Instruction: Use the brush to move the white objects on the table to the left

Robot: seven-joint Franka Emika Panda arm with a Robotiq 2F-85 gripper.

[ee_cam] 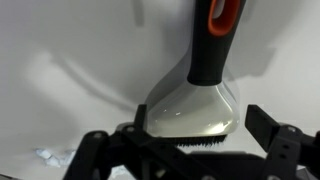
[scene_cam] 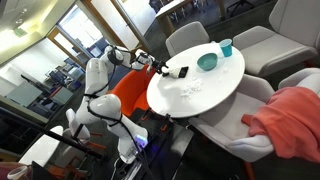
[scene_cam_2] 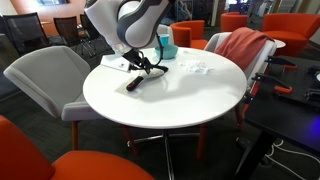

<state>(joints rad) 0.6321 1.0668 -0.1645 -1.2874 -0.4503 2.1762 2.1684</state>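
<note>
I will next grab the brush (ee_cam: pixel 195 100) with my gripper where its black handle meets its pale grey head, so the bristles stay free to sweep white objects.
The brush (ee_cam: pixel 195 100) has a black and orange handle, a pale grey head and black bristles, and lies flat on the white table (scene_cam_2: pixel 160 110). In both exterior views it is a small dark shape (scene_cam_2: pixel 134 83) (scene_cam: pixel 182 71) near the table's edge. My gripper (ee_cam: pixel 190 142) is open, low over the brush head, with one finger on each side of it and apart from it. It also shows in both exterior views (scene_cam_2: pixel 150 65) (scene_cam: pixel 160 68). The white objects (scene_cam: pixel 188 90) (scene_cam_2: pixel 200 68) lie as a small loose cluster further in on the table; a few scraps show in the wrist view (ee_cam: pixel 45 158).
A teal bowl (scene_cam: pixel 207 61) and a teal cup (scene_cam: pixel 227 47) stand at the table's far side. Grey chairs (scene_cam_2: pixel 40 75) surround the table, one draped with a red cloth (scene_cam: pixel 290 120). An orange chair (scene_cam: pixel 130 90) stands beside the robot base.
</note>
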